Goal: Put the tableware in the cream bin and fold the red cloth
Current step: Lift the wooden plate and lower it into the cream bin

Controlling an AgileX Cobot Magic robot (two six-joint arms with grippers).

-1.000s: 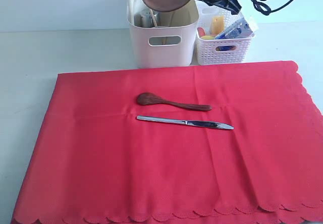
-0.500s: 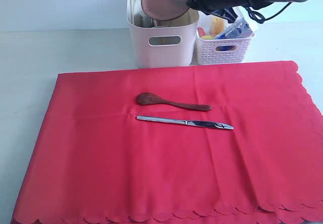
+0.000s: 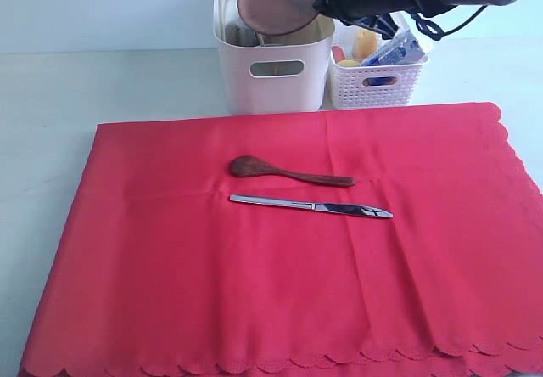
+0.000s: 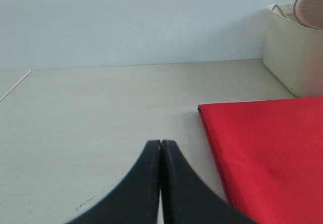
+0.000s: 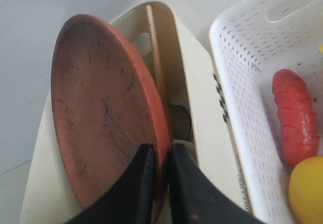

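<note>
The wooden plate's lower edge (image 3: 282, 32) hangs behind the cream bin's front rim, between the bin's sides, so my right gripper should release the plate.
My right gripper (image 5: 160, 156) is shut on the rim of the round brown wooden plate (image 5: 101, 108), holding it on edge above the cream bin (image 3: 273, 75). In the exterior view the plate (image 3: 276, 2) stands tilted over the bin's opening. A chopstick (image 5: 156, 57) leans inside the bin, and a steel cup (image 3: 246, 34) shows behind the plate. The dark wooden spoon (image 3: 288, 171) and metal knife (image 3: 312, 206) lie on the flat red cloth (image 3: 254, 292). My left gripper (image 4: 161, 144) is shut and holds nothing, low over the table beside the cloth's corner (image 4: 262, 148).
The white lattice basket (image 3: 375, 80) stands right of the cream bin, holding a sausage (image 5: 295, 118), a lemon (image 5: 308, 188), cheese (image 3: 366, 42) and a milk carton (image 3: 394, 52). The table's side edge shows as a thin pale line at the left wrist view's edge.
The plate has come down a little and shifted over the bin's opening since one second ago; in the last half second almost nothing moved. Spoon and knife lie as before.
</note>
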